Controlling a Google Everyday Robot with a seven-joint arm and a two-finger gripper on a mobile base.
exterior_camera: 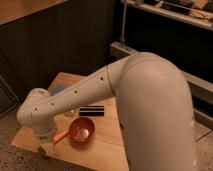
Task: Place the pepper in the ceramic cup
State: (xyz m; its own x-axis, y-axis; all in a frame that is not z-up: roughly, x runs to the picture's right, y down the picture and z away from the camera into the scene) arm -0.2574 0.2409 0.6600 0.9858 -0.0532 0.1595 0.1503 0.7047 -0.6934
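My gripper is to pick up the pepper by its green end next. The pepper's orange end will then stay free to go into the ceramic cup.
The pepper [61,135] lies on the wooden table [102,150] just left of the red-orange bowl. Its orange right part shows; its green left end peeks out beside my gripper. My gripper [46,145] hangs below the white wrist at the table's front left, down over that end of the pepper, jaws open with nothing lifted. The ceramic cup is hidden behind my wrist and forearm.
A red-orange bowl [81,131] stands right of the pepper. A black rectangular object [91,110] lies behind the bowl. A flat blue pad [59,89] peeks out above my forearm. Dark wall and metal shelving [150,52] stand behind the table.
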